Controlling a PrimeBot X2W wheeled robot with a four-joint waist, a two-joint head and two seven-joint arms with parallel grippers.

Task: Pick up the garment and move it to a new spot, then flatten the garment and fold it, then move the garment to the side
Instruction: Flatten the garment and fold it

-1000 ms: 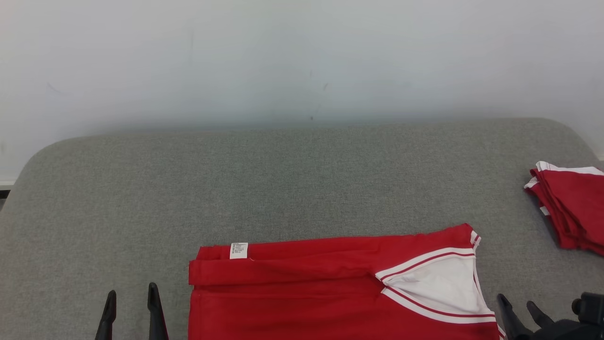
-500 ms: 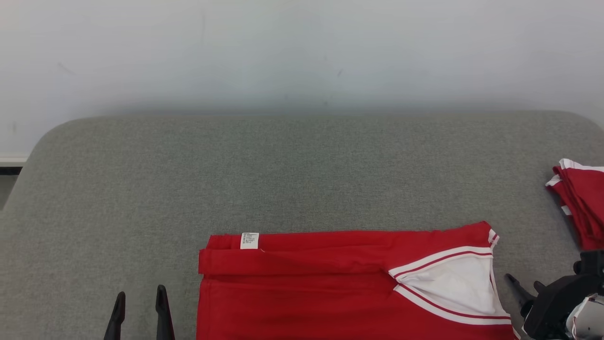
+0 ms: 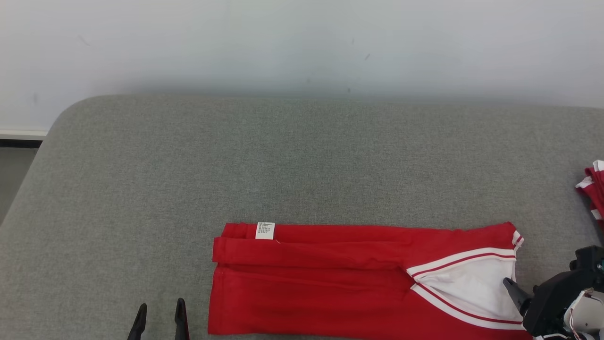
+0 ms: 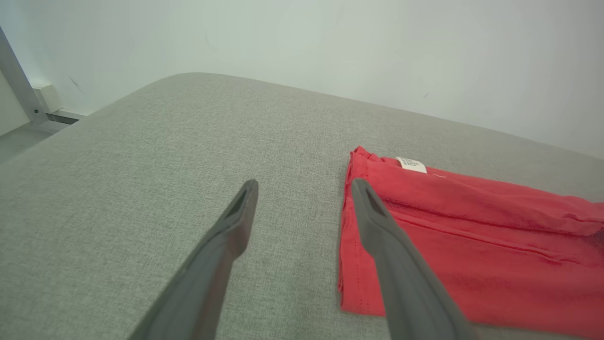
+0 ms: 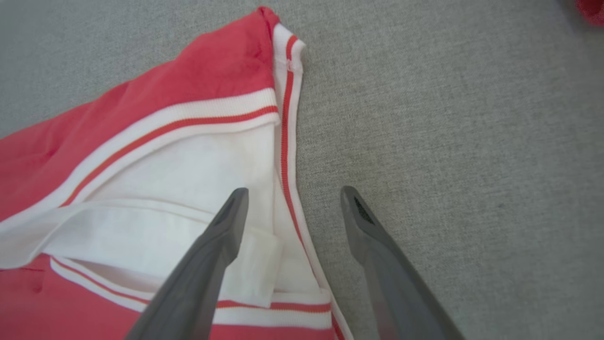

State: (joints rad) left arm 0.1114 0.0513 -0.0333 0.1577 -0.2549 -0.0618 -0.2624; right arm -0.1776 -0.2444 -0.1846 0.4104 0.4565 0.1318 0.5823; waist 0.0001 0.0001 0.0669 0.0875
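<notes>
The red shirt (image 3: 317, 283) comes next: my right gripper grips its white-trimmed edge with the red stripe (image 3: 514, 266) to fold it.
The garment (image 3: 330, 278) is a red shirt with a white, red-striped collar, folded into a long band at the front of the grey table (image 3: 283, 160). A white label (image 3: 264, 230) sits at its far left corner. My left gripper (image 3: 161, 306) is open just left of the garment's left edge (image 4: 349, 245), over bare table; its wrist view has the gripper (image 4: 304, 182) beside that edge. My right gripper (image 3: 519, 285) is open at the collar end. In its wrist view the right gripper (image 5: 294, 190) straddles the striped collar edge (image 5: 283, 156), with one finger over white cloth and one over table.
A stack of folded red and white garments (image 3: 594, 189) lies at the table's right edge. A pale wall (image 3: 302, 42) rises behind the table. The table's rounded left corner (image 3: 61, 118) drops off to the floor (image 3: 12, 174).
The camera has swung, sliding everything rightward in the picture. My right gripper has come in over the collar end of the garment. The left gripper stays beside the left edge, both open.
</notes>
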